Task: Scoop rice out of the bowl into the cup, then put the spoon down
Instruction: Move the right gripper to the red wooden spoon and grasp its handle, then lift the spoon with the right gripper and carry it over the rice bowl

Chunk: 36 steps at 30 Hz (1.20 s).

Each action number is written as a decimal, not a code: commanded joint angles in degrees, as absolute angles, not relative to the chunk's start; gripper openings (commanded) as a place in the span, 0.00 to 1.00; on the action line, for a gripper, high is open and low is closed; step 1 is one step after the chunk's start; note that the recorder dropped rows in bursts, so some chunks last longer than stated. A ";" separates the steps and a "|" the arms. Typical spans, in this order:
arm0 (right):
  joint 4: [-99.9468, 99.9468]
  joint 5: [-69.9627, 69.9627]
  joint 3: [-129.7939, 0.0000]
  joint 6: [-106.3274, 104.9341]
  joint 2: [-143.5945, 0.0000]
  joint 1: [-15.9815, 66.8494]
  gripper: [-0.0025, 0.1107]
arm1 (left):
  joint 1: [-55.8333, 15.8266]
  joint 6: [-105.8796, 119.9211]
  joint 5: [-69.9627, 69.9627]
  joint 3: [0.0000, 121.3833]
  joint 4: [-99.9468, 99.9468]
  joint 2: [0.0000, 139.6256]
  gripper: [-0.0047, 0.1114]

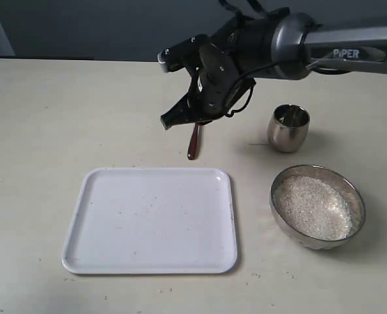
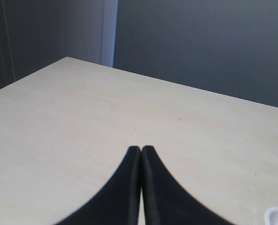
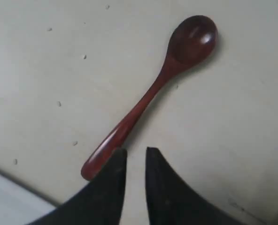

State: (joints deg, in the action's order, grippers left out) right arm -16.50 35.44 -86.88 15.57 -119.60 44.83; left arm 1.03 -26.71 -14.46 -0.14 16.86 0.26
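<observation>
My right gripper is going to pick up the spoon by its handle end (image 1: 192, 153) next, to scoop rice from the bowl into the cup.
The dark reddish-brown wooden spoon (image 1: 193, 144) (image 3: 148, 96) lies flat on the table behind the tray, its oval bowl facing up. My right gripper (image 1: 170, 121) (image 3: 135, 151) hovers over the handle end. It is open by a narrow gap with nothing between its fingers, and the handle tip lies just beside one finger. The small steel cup (image 1: 288, 127) stands upright to the right of the spoon. The wide steel bowl (image 1: 354, 195) sits in front of the cup, filled with white rice (image 1: 311, 206). My left gripper (image 2: 141, 149) is shut over bare table and does not show in the exterior view.
A white rectangular tray (image 1: 151, 219) lies in front of the spoon, with a few stray grains on it. One corner of the tray (image 2: 276, 215) shows in the left wrist view. The right arm (image 1: 311, 46) spans the back right, above the cup.
</observation>
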 commanded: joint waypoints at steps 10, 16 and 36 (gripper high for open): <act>-13.81 28.61 -87.27 20.61 -124.86 44.68 0.40 | 0.42 -26.87 -13.72 0.00 17.18 0.00 0.04; -11.05 28.92 -87.27 21.56 -125.64 44.68 0.44 | 0.42 -26.87 -13.72 0.00 17.18 0.00 0.04; -16.23 28.90 -87.27 19.98 -128.89 44.68 0.01 | 0.42 -26.87 -13.72 0.00 17.18 0.00 0.04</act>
State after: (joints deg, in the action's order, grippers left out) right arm -12.95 28.45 -87.19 20.71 -129.05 44.83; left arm 1.03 -26.71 -14.46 -0.14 16.86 0.26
